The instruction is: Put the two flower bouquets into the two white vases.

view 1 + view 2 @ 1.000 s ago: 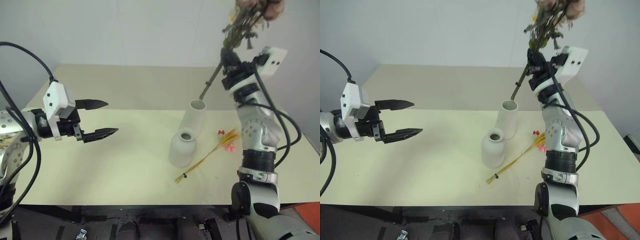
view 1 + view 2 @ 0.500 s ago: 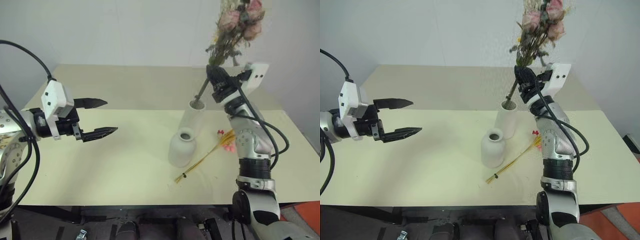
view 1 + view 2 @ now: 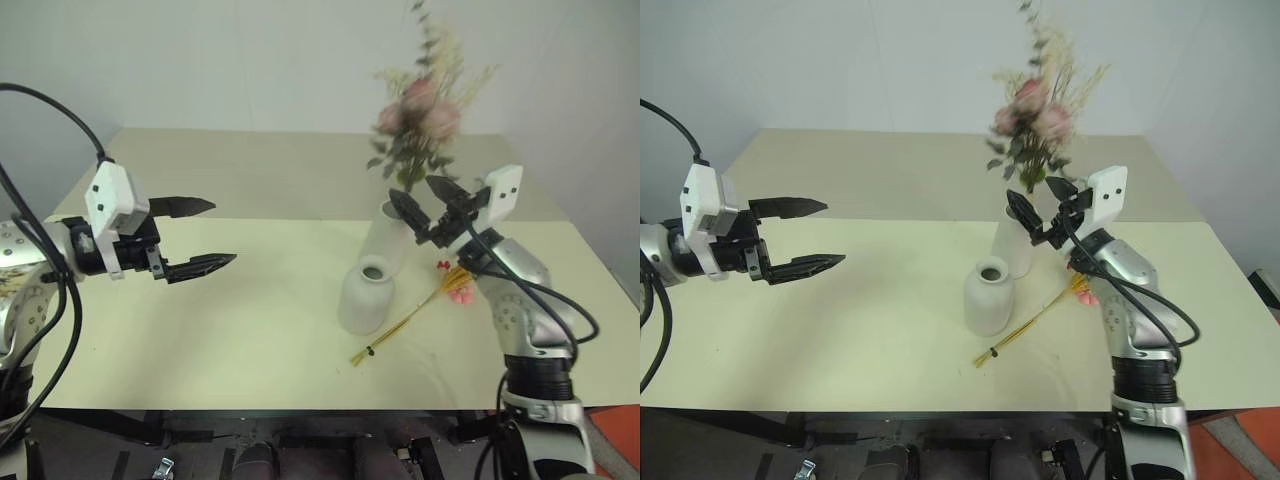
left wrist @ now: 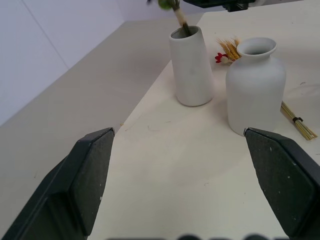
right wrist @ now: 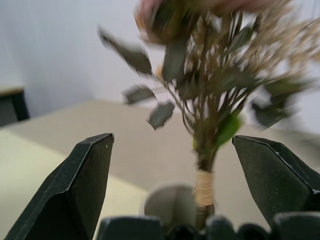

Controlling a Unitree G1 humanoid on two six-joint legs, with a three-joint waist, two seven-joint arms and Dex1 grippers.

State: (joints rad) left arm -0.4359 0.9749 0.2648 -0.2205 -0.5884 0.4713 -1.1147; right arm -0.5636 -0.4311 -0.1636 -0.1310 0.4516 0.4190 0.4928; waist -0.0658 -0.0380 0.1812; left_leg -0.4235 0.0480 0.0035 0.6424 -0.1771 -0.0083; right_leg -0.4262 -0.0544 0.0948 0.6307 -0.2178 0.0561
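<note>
Next, my right gripper grabs the bare middle of the wheat bouquet's stalks, since delicate pink and red blossoms crowd one end.
The full pink and cream bouquet (image 3: 420, 120) stands upright with its stems in the tall slim white vase (image 3: 385, 238). My right gripper (image 3: 410, 190) is open just above the vase mouth, one finger on each side of the stems, holding nothing. The shorter round-shouldered vase (image 3: 364, 296) stands empty in front of the tall one. The thin yellow wheat-stalk bouquet (image 3: 418, 310) with pink and red blossoms lies flat on the table to the right of the vases. My left gripper (image 3: 205, 236) hovers open and empty at the left, well away from them.
The cream table (image 3: 250, 340) has free room between my left gripper and the vases. Its front edge runs close below the wheat bouquet's stalk ends. A pale wall stands behind the far edge.
My right gripper came down with the pink bouquet, set its stems into the tall vase and opened, letting go. The left arm kept still.
</note>
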